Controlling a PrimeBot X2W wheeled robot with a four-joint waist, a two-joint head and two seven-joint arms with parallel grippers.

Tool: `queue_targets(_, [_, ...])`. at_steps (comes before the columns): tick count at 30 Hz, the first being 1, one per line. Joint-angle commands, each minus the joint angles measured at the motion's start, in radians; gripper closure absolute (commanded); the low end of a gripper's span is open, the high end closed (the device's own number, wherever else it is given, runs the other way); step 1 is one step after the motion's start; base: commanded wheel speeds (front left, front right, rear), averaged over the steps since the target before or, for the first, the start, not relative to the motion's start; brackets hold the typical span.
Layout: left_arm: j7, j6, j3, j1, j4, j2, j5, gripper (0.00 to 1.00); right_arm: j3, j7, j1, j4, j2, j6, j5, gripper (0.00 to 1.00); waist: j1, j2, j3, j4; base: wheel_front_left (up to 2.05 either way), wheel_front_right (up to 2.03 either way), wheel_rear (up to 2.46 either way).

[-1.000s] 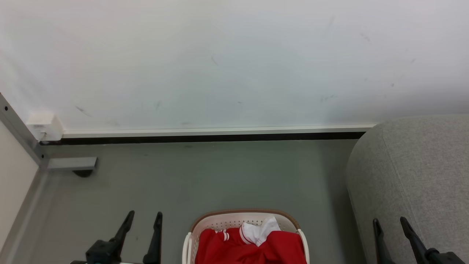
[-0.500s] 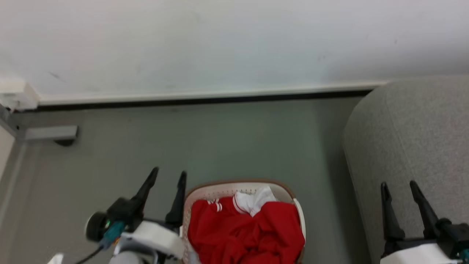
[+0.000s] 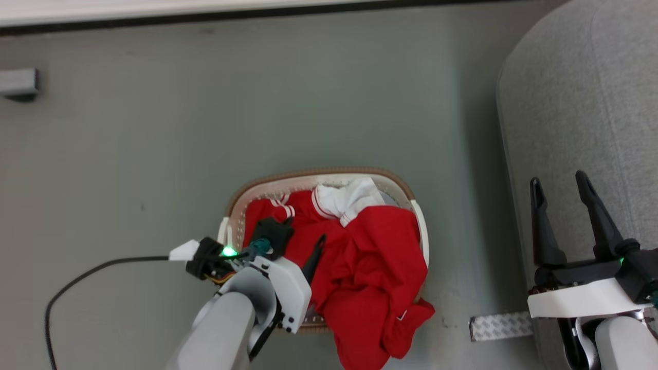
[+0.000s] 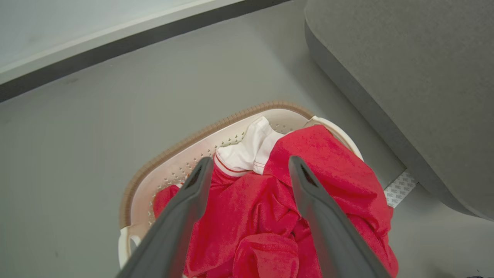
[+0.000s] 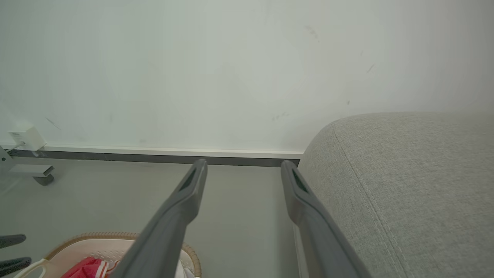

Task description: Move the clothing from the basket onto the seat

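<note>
My left gripper should next take hold of the clothing by its bunched red fold (image 3: 352,252). I can then move the clothing from the basket onto the seat (image 3: 591,103).
The clothing (image 3: 370,267) is a bright red heap with a white panel, piled in the white basket (image 3: 329,173) on the floor, and one fold hangs over the near rim. My left gripper (image 3: 298,241) hovers over the heap's left side, tilted down at it. In the left wrist view the left gripper (image 4: 251,161) is open, its fingers straddling the clothing (image 4: 320,154) inside the basket (image 4: 173,150). My right gripper (image 3: 558,180) stands open and empty beside the grey seat (image 3: 591,103). The right wrist view shows the right gripper (image 5: 244,164) next to the seat (image 5: 405,185).
A patterned tape strip (image 3: 498,326) lies on the floor between basket and seat. A black cable (image 3: 77,280) trails left from my left wrist. A grey bracket foot (image 3: 18,82) sits at the far left by the wall's dark skirting. Grey floor surrounds the basket.
The head camera has tilted down, so the basket sits higher in the picture. My left arm has swung from left of the basket to above the clothing. Both grippers stayed open.
</note>
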Motion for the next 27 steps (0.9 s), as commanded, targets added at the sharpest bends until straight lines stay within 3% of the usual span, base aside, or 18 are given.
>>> queue_targets(1, [0.02,0.005,-0.01,-0.006,0.037,0.007,-0.019,0.0,-0.002,-0.008,-0.022,-0.008,-0.006,0.003,-0.006,0.0,-0.0003,0.0,0.07,-0.016,0.0,0.0,0.0])
queue_targets(8, [0.052,0.037,-0.099,-0.048,0.175,0.005,-0.087,0.0,0.024,-0.011,-0.071,-0.038,0.004,0.003,-0.006,0.0,-0.0003,0.0,0.144,-0.044,0.0,0.0,0.0])
queue_targets(17, [0.046,0.087,-0.105,-0.103,0.291,0.005,-0.124,0.0,0.037,-0.016,-0.08,-0.068,0.009,0.003,0.0,0.0,-0.0003,0.0,0.196,-0.061,0.0,0.0,0.0])
queue_targets(27, [0.032,0.065,-0.113,-0.154,0.387,0.005,-0.152,0.0,0.063,-0.016,-0.084,-0.084,0.013,0.003,0.002,0.0,-0.0003,0.0,0.252,-0.088,0.0,0.0,0.0])
